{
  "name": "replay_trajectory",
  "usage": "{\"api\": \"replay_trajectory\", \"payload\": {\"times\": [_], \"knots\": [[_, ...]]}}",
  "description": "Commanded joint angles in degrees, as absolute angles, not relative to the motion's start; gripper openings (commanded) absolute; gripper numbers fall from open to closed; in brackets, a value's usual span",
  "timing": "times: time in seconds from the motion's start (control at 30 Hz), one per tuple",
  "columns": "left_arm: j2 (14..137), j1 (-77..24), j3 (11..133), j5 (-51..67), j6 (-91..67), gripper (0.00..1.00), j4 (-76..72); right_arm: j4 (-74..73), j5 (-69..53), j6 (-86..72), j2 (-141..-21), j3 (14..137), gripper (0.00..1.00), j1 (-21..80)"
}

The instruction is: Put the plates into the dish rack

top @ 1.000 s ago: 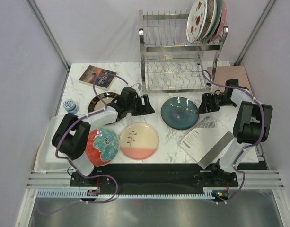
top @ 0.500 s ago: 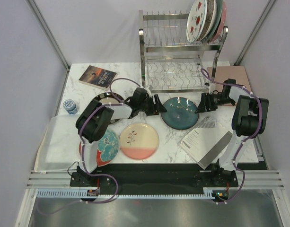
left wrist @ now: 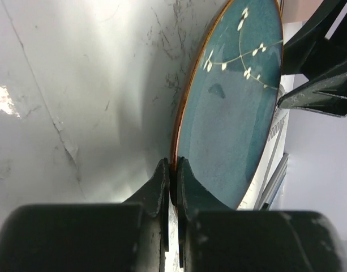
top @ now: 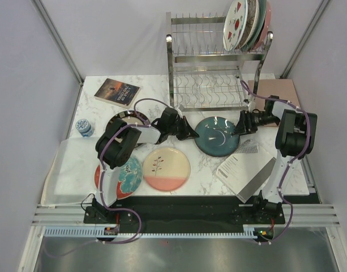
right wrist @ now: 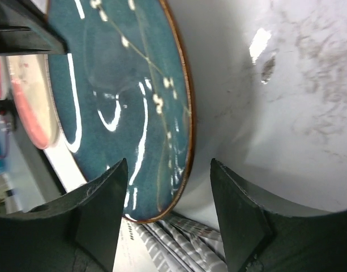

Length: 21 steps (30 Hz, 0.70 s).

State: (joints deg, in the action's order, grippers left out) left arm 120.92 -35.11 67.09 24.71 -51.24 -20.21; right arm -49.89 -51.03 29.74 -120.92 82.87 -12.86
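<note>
My right gripper will next grab the dark teal plate (top: 217, 136) by its rim opposite my left gripper. This leaves the rest of the plate's edge free to slot into the rack.
The dark teal plate (top: 217, 136) lies on the marble table in front of the dish rack (top: 215, 62). My left gripper (top: 191, 134) is shut on its left rim, and the left wrist view shows the orange edge pinched between the jaws (left wrist: 173, 164). My right gripper (top: 239, 126) is open, with the plate's right rim (right wrist: 116, 85) between its spread fingers (right wrist: 168, 164) and untouched. The cream-and-pink plate (top: 166, 168) and the red plate with a teal flower (top: 119, 175) lie near the front. The dark brown plate (top: 121, 120) is partly hidden by my left arm.
Several plates (top: 247, 22) stand in the rack's upper tier at the right. A book (top: 117, 92) and a small blue-white cup (top: 84, 127) sit at the left. Grey papers (top: 247, 170) lie under the teal plate's right edge. A pink board (top: 275, 90) lies at the back right.
My left gripper moved right to the teal plate and shut on its left rim. My right gripper edged in over the right rim and stayed open.
</note>
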Motion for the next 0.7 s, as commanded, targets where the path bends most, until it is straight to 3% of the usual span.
{"api": "replay_trajectory", "payload": {"times": [0.0,0.3,0.53,0.6,0.67], "knots": [[119.6,-35.5,66.0,25.3,-50.6,0.02,-19.2,-56.8,-55.1,35.1,-124.0,85.3,0.68,-12.3],[123.0,-35.5,70.8,26.3,-49.1,0.02,-18.7,-64.2,-59.2,42.8,-129.0,86.5,0.62,-8.9],[122.9,-35.5,69.7,25.5,-48.8,0.02,-18.0,-63.5,-60.6,42.4,-128.4,86.3,0.34,-8.3],[122.9,-35.5,69.2,25.6,-48.7,0.02,-18.2,-60.2,-61.3,37.9,-127.8,86.0,0.36,-8.3],[123.0,-35.5,69.0,25.6,-48.5,0.02,-18.1,-54.6,-62.2,33.9,-126.8,84.6,0.45,-8.3]]}}
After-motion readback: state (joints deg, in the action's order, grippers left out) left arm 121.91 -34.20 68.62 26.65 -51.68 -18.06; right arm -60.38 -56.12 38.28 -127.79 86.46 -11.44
